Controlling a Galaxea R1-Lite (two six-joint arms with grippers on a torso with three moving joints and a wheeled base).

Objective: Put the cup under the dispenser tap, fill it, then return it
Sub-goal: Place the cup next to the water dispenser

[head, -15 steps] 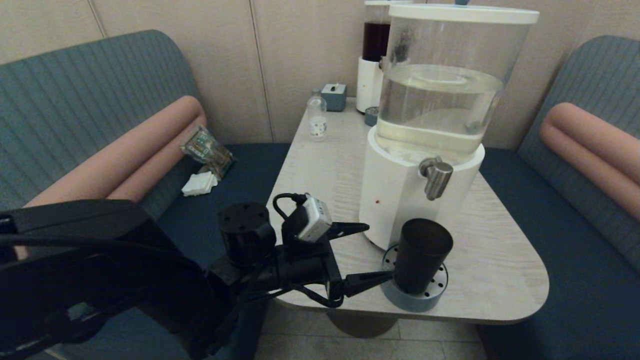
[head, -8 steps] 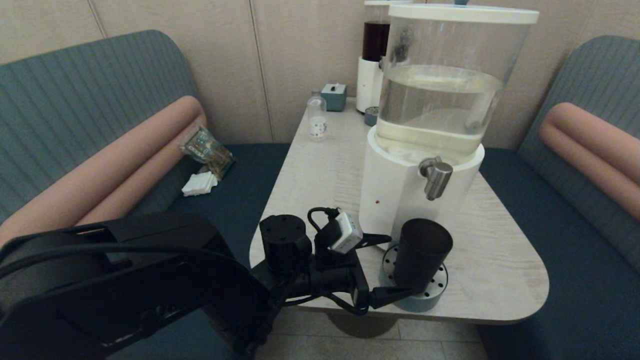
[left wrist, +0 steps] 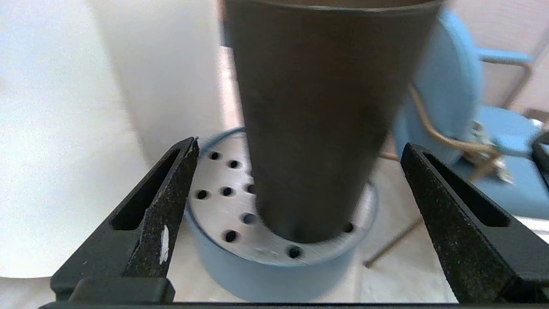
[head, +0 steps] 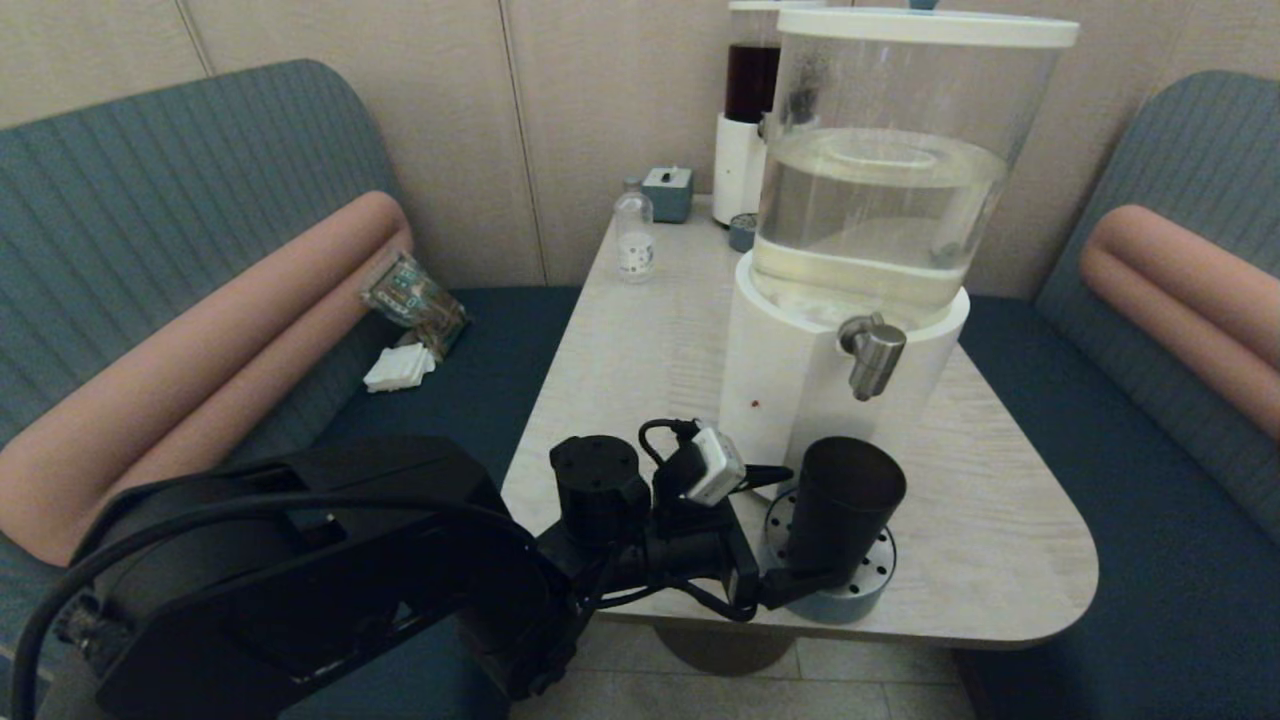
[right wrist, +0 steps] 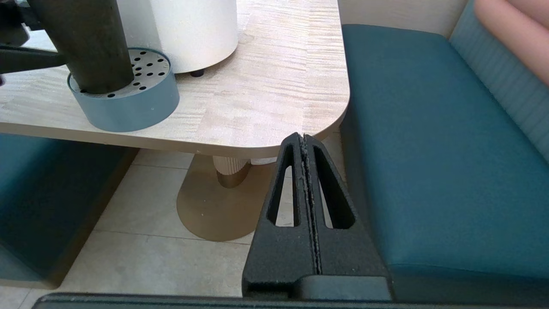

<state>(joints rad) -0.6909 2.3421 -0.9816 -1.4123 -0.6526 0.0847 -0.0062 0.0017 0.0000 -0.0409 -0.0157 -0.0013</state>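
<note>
My left gripper grabs the cup by its lower half [head: 830, 528] next, to move the dark cup off the drip tray and over to the table beside the dispenser.
The dark cup [head: 845, 505] stands upright on a round blue-grey drip tray [head: 872, 592] with a perforated metal top, right below the steel dispenser tap [head: 873, 355] on the white base [head: 785, 390] of the water tank. My left gripper [head: 800, 525] comes in from the left, open, one finger on each side of the cup's lower half with a gap on both sides. In the left wrist view the cup [left wrist: 317, 128] fills the space between the spread fingers of that gripper [left wrist: 300, 145], above the tray [left wrist: 223, 214]. My right gripper [right wrist: 302, 138] hangs shut and empty below the table's near corner.
Behind the tank stand a narrower dark-liquid dispenser [head: 750, 100], a small clear bottle [head: 634, 235] and a small blue-grey box [head: 668, 193]. The tray sits close to the table's front edge [head: 900, 635]. Teal benches flank the table; a packet [head: 415, 300] and napkins [head: 398, 368] lie on the left one.
My left arm has pushed rightward toward the cup, so its open fingers now reach around the cup's sides. The cup and tray have stayed put.
</note>
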